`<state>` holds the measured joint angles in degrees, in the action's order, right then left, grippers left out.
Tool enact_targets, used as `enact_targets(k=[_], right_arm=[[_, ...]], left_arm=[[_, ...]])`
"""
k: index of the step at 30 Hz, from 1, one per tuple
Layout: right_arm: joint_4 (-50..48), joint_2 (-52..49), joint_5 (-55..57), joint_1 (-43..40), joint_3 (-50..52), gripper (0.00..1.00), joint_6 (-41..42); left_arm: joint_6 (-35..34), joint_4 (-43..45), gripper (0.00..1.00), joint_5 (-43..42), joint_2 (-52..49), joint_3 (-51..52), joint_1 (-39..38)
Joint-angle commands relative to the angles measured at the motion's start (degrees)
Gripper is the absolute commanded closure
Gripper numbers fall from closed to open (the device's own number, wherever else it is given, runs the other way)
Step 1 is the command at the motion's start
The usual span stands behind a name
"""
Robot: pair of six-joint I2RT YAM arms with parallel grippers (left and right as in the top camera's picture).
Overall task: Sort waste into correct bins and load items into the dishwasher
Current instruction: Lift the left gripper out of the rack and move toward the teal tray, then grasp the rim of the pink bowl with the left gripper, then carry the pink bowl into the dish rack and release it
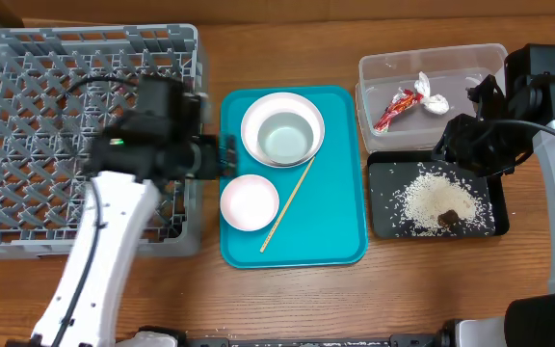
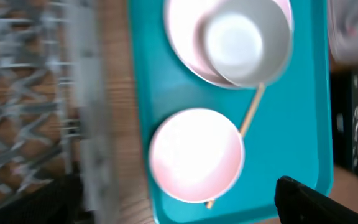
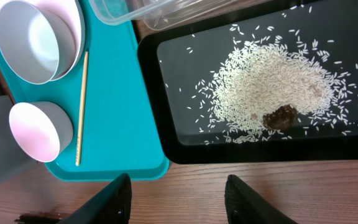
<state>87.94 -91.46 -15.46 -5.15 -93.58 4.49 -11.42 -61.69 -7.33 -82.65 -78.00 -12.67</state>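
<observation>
My left gripper should grab the small pink bowl by the bowl's rim on the chopstick side next. Then it can tilt the bowl and load it into the dish rack (image 1: 27, 87).
A teal tray (image 1: 335, 207) holds a pink plate (image 1: 254, 114) with a pale bowl (image 1: 287, 137) on it, a small pink bowl (image 1: 249, 202) and a wooden chopstick (image 1: 290, 202). My left gripper (image 1: 227, 154) is at the tray's left edge beside the grey dish rack (image 1: 27, 87). In the blurred left wrist view it (image 2: 179, 211) is open and empty just short of the small pink bowl (image 2: 194, 154). My right gripper (image 1: 448, 146) is by the black tray (image 1: 383, 217) of rice (image 1: 436, 198). In the right wrist view it (image 3: 179, 199) is open and empty over bare wood.
A clear bin (image 1: 374, 96) at the back right holds a red wrapper (image 1: 396, 106) and a white wrapper (image 1: 432, 96). A brown lump (image 1: 447, 220) lies in the rice. The dish rack fills the left side.
</observation>
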Motion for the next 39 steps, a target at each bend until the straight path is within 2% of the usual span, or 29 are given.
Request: enact_targets(k=[1, 9, 15, 17, 18, 19, 21, 23, 31, 36, 39], right_arm=[[-0.24, 0.59, 0.42, 0.15, -0.24, 0.50, -0.07], [-0.22, 0.59, 0.42, 0.15, -0.24, 0.50, -0.09], [-0.20, 0.59, 0.42, 0.15, -0.24, 0.50, -0.09], [-0.17, 0.59, 0.42, 0.15, -0.24, 0.50, -0.07], [-0.17, 0.59, 0.42, 0.15, -0.24, 0.50, -0.07], [-0.17, 0.59, 0.42, 0.15, -0.24, 0.50, -0.09], [-0.17, 0.59, 0.42, 0.15, -0.24, 0.50, -0.07], [-0.15, 0.59, 0.42, 0.15, -0.24, 0.50, -0.07], [0.07, 0.59, 0.44, 0.15, -0.24, 0.50, -0.15], [0.11, 0.59, 0.44, 0.15, -0.24, 0.50, -0.28], [0.09, 0.59, 0.44, 0.15, -0.24, 0.50, -0.28]], left_arm=[[1.14, 0.59, 0.02, 3.08, -3.61, 1.77, -5.29], [1.11, 2.43, 0.04, 3.06, -16.11, 1.99, -14.97], [1.14, 2.60, 0.12, 3.08, -24.13, 1.99, -18.56], [1.14, 2.56, 0.26, 3.06, -25.92, 1.99, -18.95], [1.14, 2.36, 0.37, 3.08, -26.53, 1.99, -19.02], [1.14, 2.32, 0.50, 3.06, -26.82, 1.99, -19.02], [1.14, 2.29, 0.83, 3.08, -26.82, 1.97, -19.02], [1.14, 2.25, 0.96, 3.08, -26.36, 1.86, -18.95], [0.02, -3.85, 0.96, 4.31, -24.06, -4.22, -18.73], [-0.85, -8.13, 0.96, 6.45, -18.56, -10.12, -17.46], [-0.83, -8.55, 0.96, 6.45, -13.90, -12.92, -14.01]])
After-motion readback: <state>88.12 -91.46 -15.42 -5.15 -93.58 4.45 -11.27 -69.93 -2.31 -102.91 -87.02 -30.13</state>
